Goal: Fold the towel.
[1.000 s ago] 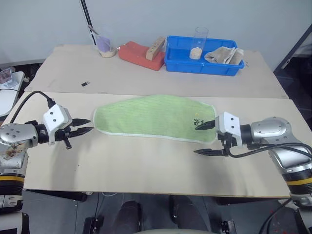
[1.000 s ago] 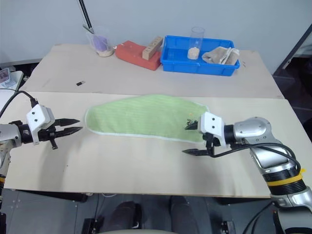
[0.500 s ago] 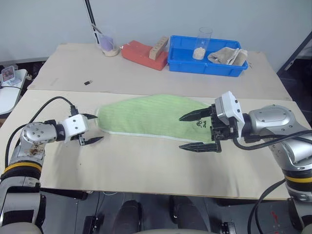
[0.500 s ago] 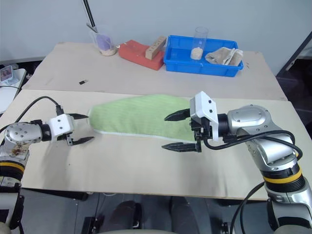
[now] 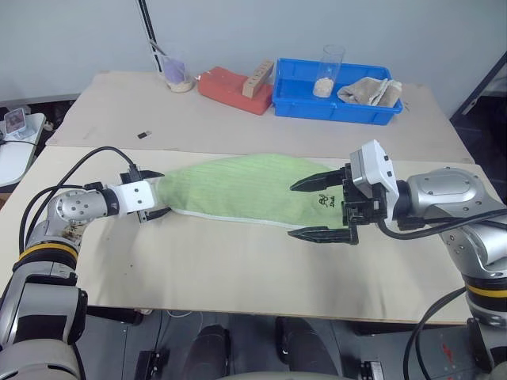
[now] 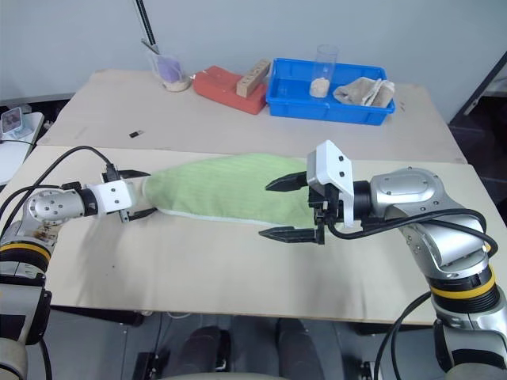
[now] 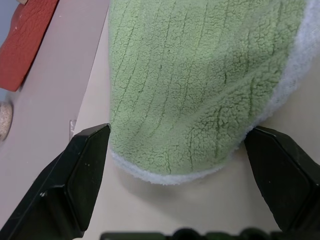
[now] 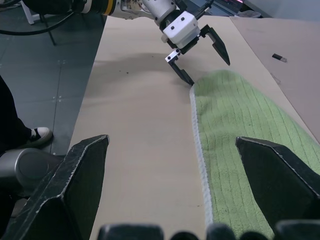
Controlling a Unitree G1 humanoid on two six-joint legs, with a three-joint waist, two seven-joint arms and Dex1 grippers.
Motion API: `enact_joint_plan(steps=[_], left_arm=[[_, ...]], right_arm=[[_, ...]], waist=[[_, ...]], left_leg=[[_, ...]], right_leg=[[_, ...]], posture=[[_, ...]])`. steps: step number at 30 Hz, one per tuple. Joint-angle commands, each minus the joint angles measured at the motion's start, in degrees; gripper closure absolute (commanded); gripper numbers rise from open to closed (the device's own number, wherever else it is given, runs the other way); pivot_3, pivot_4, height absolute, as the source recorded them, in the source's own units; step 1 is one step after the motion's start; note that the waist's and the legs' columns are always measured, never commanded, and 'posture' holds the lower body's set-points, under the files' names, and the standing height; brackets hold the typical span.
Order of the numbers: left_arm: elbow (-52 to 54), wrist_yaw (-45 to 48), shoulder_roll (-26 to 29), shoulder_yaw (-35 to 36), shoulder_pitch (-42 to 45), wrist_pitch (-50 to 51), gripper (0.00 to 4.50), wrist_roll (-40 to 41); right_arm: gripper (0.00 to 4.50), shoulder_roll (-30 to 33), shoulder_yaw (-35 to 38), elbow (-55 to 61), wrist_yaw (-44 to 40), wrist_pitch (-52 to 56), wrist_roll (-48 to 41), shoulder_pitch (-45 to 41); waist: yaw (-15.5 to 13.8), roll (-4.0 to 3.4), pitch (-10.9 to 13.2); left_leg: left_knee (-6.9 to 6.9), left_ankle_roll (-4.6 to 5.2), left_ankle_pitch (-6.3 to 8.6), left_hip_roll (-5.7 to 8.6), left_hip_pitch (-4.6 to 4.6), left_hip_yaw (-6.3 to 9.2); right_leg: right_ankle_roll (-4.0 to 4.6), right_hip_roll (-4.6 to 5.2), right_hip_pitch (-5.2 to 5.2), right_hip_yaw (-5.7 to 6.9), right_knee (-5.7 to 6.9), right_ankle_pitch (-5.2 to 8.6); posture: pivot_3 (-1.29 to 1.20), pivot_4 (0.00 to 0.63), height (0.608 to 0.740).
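Observation:
My left gripper takes hold of the towel by its rounded end (image 5: 165,191) opposite the logo (image 5: 323,200) next, to fold the towel.
The towel (image 5: 238,190), light green with white edging, lies flat and long across the near table. Its small dark logo (image 5: 323,200) sits near its right end. My left gripper (image 5: 159,194) is open a little above the table, one finger on each side of the towel's rounded left end. In the left wrist view that end (image 7: 200,100) reaches in between the two black fingers (image 7: 85,170). My right gripper (image 5: 291,210) is open and empty. It hovers over the towel's right part and points left. The right wrist view looks along the towel (image 8: 240,135) to the left gripper (image 8: 200,50).
On the far table stand a blue bin (image 5: 333,107) with a clear cup and a beige cloth, a red block (image 5: 230,85) and a cup of purple grains (image 5: 176,75). A small dark item (image 5: 143,134) lies there too. Bare tabletop (image 5: 238,261) runs in front of the towel.
My left gripper moved right to the towel's left end and opened wide around it. My right gripper rose and swung left, from beside the logo to over the towel.

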State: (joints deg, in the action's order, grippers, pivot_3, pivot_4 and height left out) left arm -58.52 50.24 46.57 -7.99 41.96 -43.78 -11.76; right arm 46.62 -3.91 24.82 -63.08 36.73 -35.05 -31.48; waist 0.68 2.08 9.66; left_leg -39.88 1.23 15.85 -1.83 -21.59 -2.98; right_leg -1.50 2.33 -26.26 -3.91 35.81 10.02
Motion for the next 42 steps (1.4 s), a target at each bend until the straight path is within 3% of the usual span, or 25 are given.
enact_joint_plan(steps=[1,2,8,9,17,27,31,37,40,42], left_arm=[[0.55,3.43,0.49,0.9,-0.92,-0.27,0.95,2.74],[0.79,4.21,0.54,1.02,-1.23,-0.01,1.26,3.27],[3.24,7.05,0.57,1.81,-2.68,1.18,4.22,5.94],[3.95,7.79,0.75,2.05,-3.02,1.68,4.46,6.63],[18.26,17.49,3.39,5.45,-8.99,16.01,4.46,16.1],[28.61,15.41,4.09,8.51,-14.84,23.11,4.46,17.36],[30.13,14.53,4.29,9.15,-16.37,23.76,4.5,17.34],[30.96,14.4,4.69,9.72,-17.71,24.22,4.5,17.31],[31.04,15.07,5.23,9.86,-17.91,24.68,4.5,17.63],[31.33,16.46,5.85,9.9,-17.81,26.58,4.5,18.43]], right_arm=[[0.0,0.44,1.81,1.43,0.24,-0.07,-0.84,-1.12],[0.0,0.48,1.79,1.38,0.18,-0.12,-0.8,-1.07],[0.0,1.46,1.21,-0.57,-0.59,-1.4,1.34,-0.58],[0.0,2.07,0.87,-1.36,-1.01,-2.35,2.63,-0.13],[0.0,6.34,-5.08,-16.83,-2.98,-19.82,20.25,5.1],[0.0,2.97,-8.69,-41.37,-6.32,-32.59,29.2,3.83],[1.18,1.6,-8.64,-47.13,-7.19,-34.47,30.18,1.75],[3.36,0.34,-7.93,-50.44,-7.78,-35.74,30.52,0.08],[4.23,0.52,-7.23,-50.13,-8.76,-35.14,29.74,-0.19],[4.37,1.33,-6.11,-48.48,-10.5,-33.42,27.91,-0.12]], waist=[[0.03,0.0,0.0],[0.04,0.0,0.0],[0.09,0.0,0.0],[0.09,0.0,0.0],[0.16,0.01,0.0],[0.47,0.0,0.0],[0.54,0.02,0.0],[0.47,0.02,-0.01],[0.43,0.02,-0.01],[0.37,0.02,0.0]], left_leg=[[0.0,0.0,0.0,0.0,-0.02,0.0],[0.0,0.0,0.0,0.0,-0.05,0.01],[0.0,0.0,0.0,-0.01,-0.06,0.02],[0.0,0.0,0.0,-0.02,-0.06,0.02],[0.01,0.0,0.0,-0.01,-0.07,-0.01],[0.01,0.01,0.0,-0.02,0.05,-0.02],[0.0,0.01,0.0,-0.03,0.15,-0.04],[-0.02,0.01,0.0,-0.04,0.26,-0.05],[-0.02,0.01,-0.01,-0.03,0.25,-0.06],[-0.01,0.01,0.0,-0.04,0.25,-0.05]], right_leg=[[0.0,0.0,-0.01,0.0,-0.02,0.0],[0.02,0.0,-0.02,0.0,-0.02,-0.01],[0.0,0.0,-0.04,0.02,-0.02,0.0],[0.0,0.0,-0.04,0.02,-0.02,0.0],[-0.02,0.0,-0.07,0.02,-0.05,0.02],[-0.02,-0.03,-0.03,0.0,0.01,0.02],[-0.01,-0.06,0.05,-0.04,0.03,0.01],[-0.01,-0.06,0.13,-0.05,0.05,0.01],[0.0,-0.06,0.13,-0.06,0.06,0.0],[0.0,-0.06,0.12,-0.06,0.06,0.0]], posture=[[0.0,0.15,0.714],[0.0,0.15,0.714],[0.0,0.15,0.714],[0.0,0.15,0.714],[0.0,0.15,0.714],[0.0,0.15,0.714],[0.0,0.15,0.714],[0.0,0.15,0.714],[0.0,0.15,0.714],[0.0,0.15,0.714]])
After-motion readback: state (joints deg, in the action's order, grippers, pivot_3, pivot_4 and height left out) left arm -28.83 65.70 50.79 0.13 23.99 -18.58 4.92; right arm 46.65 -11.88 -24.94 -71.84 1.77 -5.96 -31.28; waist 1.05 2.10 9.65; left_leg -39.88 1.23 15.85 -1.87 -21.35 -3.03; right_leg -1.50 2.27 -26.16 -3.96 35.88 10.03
